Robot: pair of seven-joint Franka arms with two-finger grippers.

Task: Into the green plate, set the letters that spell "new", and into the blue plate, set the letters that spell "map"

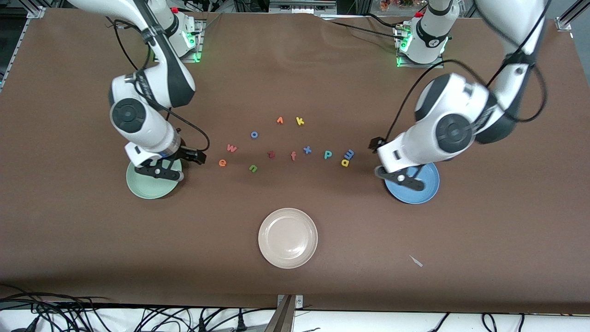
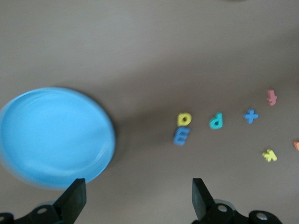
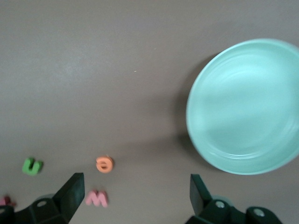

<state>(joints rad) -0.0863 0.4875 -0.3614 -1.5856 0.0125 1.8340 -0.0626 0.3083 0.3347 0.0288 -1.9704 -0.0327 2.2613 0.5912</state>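
Observation:
My right gripper will next help spell "new" in the green plate (image 3: 245,107), so it will grab the orange "e" by the letter's rounded outer edges.
The green plate (image 1: 146,189) (image 3: 245,107) lies toward the right arm's end, and my right gripper (image 1: 159,173) (image 3: 135,193) hangs open and empty over its edge. Beside that plate lie the orange "e" (image 1: 222,163) (image 3: 104,164), pink "w" (image 1: 232,148) (image 3: 96,199) and green "n" (image 1: 253,168) (image 3: 32,166). The blue plate (image 1: 421,191) (image 2: 53,135) lies toward the left arm's end, with my left gripper (image 1: 400,177) (image 2: 138,196) open and empty over its edge. Beside it lie the blue "m" (image 1: 349,153) (image 2: 181,136), yellow "a" (image 1: 345,162) (image 2: 184,119) and teal "p" (image 1: 328,154) (image 2: 216,120).
A beige plate (image 1: 288,237) sits nearer the front camera, mid-table. Among the letters lie a dark red "z" (image 1: 271,154), salmon "f" (image 1: 293,156), blue "x" (image 1: 307,149), blue "o" (image 1: 254,134), yellow "k" (image 1: 300,121) and one orange letter (image 1: 280,120).

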